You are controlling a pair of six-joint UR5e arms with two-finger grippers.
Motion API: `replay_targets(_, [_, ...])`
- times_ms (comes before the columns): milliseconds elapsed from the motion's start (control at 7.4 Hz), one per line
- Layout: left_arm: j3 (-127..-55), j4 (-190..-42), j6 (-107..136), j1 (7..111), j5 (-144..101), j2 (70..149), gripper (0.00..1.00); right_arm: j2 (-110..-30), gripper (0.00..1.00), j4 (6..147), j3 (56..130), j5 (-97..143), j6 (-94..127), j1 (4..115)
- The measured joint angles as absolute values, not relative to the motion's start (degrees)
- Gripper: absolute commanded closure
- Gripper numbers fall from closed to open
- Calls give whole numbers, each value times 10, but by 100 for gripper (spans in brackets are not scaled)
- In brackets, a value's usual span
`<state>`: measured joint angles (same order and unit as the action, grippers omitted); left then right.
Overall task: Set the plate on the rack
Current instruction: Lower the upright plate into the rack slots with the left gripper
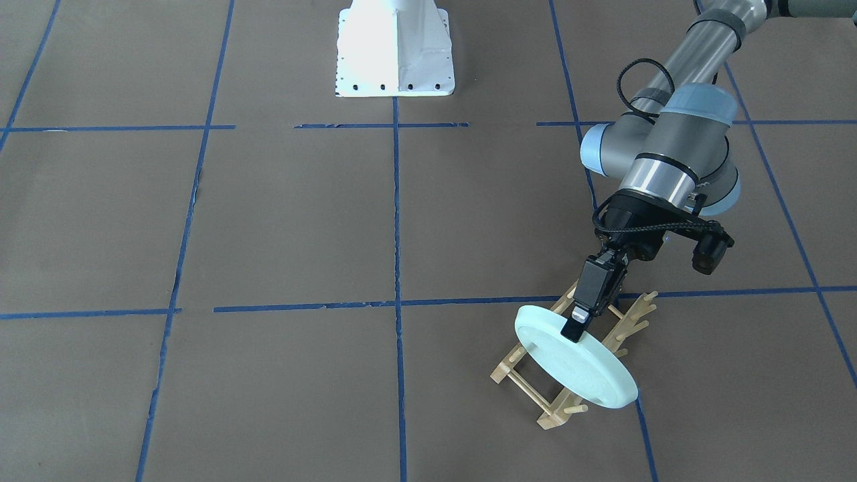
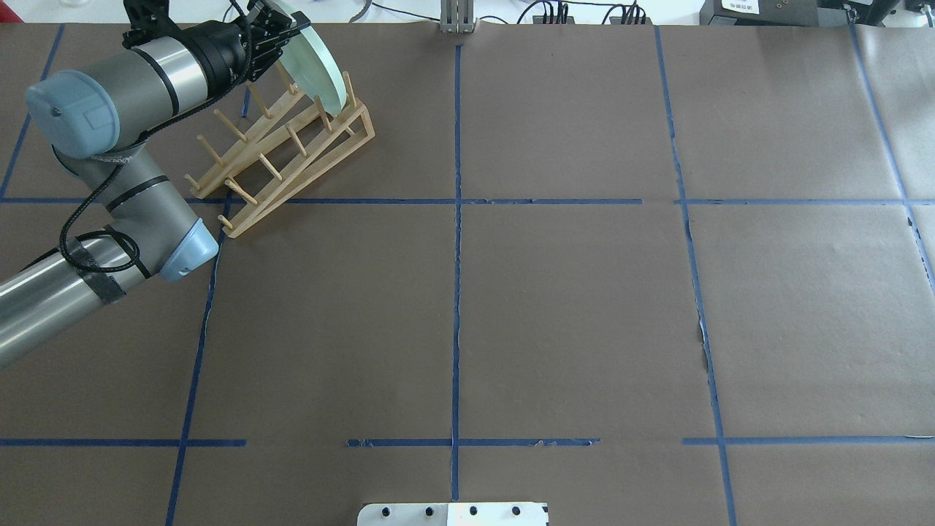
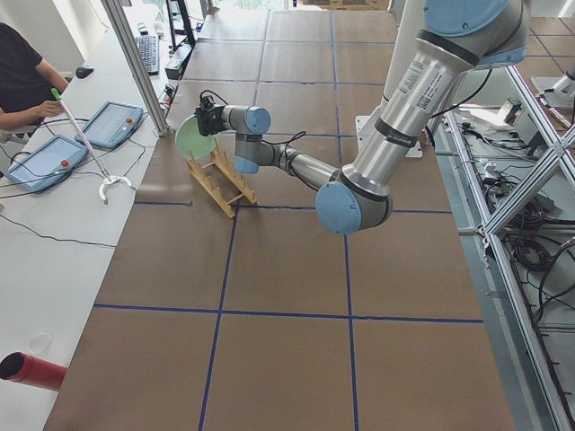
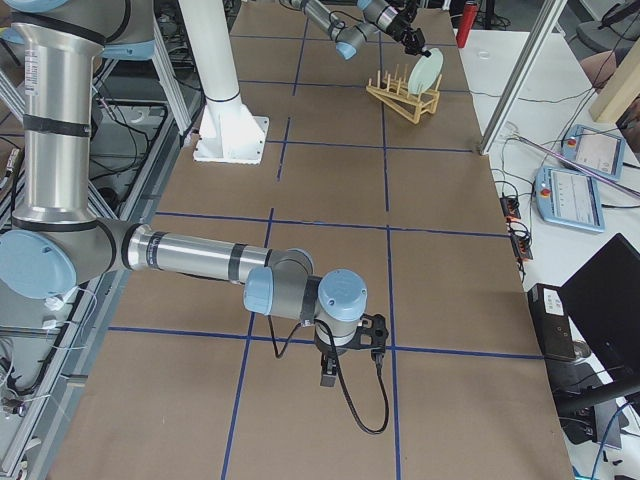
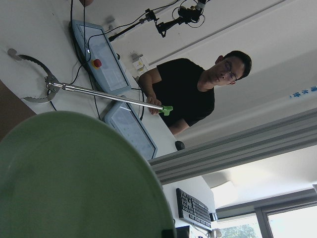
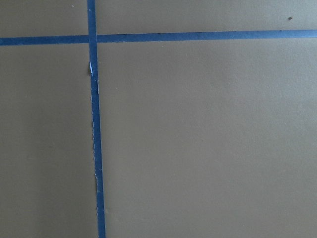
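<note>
The plate's lower edge sits down at the rack's end pegs in the front view, so it is time for my left gripper to open.
The pale mint-green plate [image 1: 582,375] stands on edge, tilted, between the pegs near one end of the light wooden rack [image 1: 529,391]. My left gripper [image 1: 574,329] is shut on the plate's upper rim. The overhead view shows the plate [image 2: 323,73] at the far end of the rack [image 2: 292,157], with the left gripper [image 2: 281,29] beside it. The plate [image 5: 74,183] fills the lower left of the left wrist view. My right gripper [image 4: 326,376] hangs over the bare table far from the rack; I cannot tell whether it is open or shut.
The white robot base [image 1: 395,50] stands at the table's middle edge. Beyond the table's far edge sit an operator [image 5: 198,89], control tablets [image 3: 108,126] and a reach stick [image 3: 85,144]. A red cylinder [image 3: 36,370] stands on the side bench.
</note>
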<state>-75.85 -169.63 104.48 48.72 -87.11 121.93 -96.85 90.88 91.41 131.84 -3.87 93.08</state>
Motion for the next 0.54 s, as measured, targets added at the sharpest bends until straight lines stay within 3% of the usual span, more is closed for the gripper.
replay_targets(270, [-757, -1696, 1044, 484, -870, 1219, 100, -969, 0, 909, 914, 1318, -39, 931])
replay_targets(405, [-756, -1696, 1043, 483, -870, 1218, 80, -969, 0, 909, 914, 1318, -39, 931])
replay_targets(541, [-754, -1696, 1043, 483, -870, 1218, 26, -969, 0, 909, 914, 1318, -39, 931])
